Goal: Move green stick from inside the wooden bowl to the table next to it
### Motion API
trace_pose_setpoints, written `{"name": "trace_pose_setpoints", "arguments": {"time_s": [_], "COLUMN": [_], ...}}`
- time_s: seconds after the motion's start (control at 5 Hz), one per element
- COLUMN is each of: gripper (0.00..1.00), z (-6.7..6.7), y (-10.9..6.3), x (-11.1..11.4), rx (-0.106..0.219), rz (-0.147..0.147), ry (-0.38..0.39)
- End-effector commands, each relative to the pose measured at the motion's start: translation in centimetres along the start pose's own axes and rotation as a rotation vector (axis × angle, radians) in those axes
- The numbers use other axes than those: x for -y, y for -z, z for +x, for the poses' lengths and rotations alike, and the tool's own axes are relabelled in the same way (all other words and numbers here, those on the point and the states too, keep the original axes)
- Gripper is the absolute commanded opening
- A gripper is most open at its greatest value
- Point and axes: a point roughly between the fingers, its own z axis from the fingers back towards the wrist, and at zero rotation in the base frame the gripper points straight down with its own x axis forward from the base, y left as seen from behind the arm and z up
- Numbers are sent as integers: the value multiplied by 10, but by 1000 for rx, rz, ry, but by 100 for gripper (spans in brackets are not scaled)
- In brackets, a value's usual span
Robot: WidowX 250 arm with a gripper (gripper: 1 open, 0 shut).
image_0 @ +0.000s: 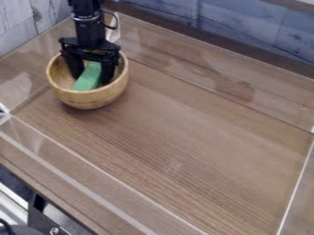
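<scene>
My gripper should next move the green stick from the wooden bowl (pixel 88 95) to the table, so it needs to grab the stick by its raised end (pixel 92 67).
The wooden bowl (pixel 88 95) is round and light tan, standing at the far left of the table (pixel 185 138). Inside it lies the green stick (pixel 86 81), leaning from the bowl's floor up toward the back rim. My gripper (pixel 91 69) points straight down into the bowl, open, with one black finger on each side of the stick's upper end. I cannot tell whether the fingers touch the stick. The fingers hide part of the stick and the bowl's back rim.
Clear plastic walls (pixel 73 170) run along the table's edges, close behind and left of the bowl. Bare dark wood-grain surface stretches to the right and front of the bowl.
</scene>
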Motion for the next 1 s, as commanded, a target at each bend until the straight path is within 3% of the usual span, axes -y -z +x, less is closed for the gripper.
{"name": "trace_pose_setpoints", "arguments": {"time_s": [0.0,0.2,0.4,0.8], "gripper": [100,100,0,0], "z": [4,1,1,-15], "y": [-9,-4,-6,-42], "x": [17,31,34,30], "rx": [38,30,30,33], "rz": [5,2,-2,-21], "ry": [44,71,135,243]}}
